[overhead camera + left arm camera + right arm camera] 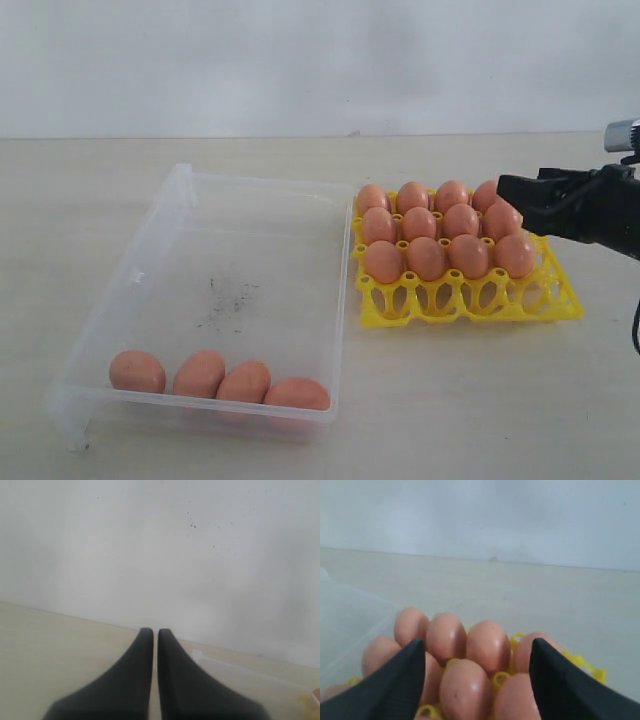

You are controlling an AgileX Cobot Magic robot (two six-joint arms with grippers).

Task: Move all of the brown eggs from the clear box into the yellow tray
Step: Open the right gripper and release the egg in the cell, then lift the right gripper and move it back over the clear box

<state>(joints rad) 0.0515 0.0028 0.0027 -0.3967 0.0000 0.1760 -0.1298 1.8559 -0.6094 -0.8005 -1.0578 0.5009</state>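
The right gripper grabs the brown egg second from the row's left end by its rounded ends next, to start filling the yellow tray's empty cups.
Several brown eggs (244,382) lie in a row along the near wall of the clear box (185,182). The yellow tray (460,300) stands right of the box; brown eggs (426,258) fill its three far rows and its near row of cups is bare. My right gripper (512,195) hovers open over the tray's far right corner. In the right wrist view its fingers (477,642) straddle the tray's eggs (462,687) and hold nothing. My left gripper (152,631) is shut and empty, off the exterior view, with the box's corner (197,654) just beyond it.
Box and tray sit on a pale beige tabletop (470,400) against a white wall (320,60). Dark specks (225,300) mark the box floor. The box's right wall nearly touches the tray's left edge.
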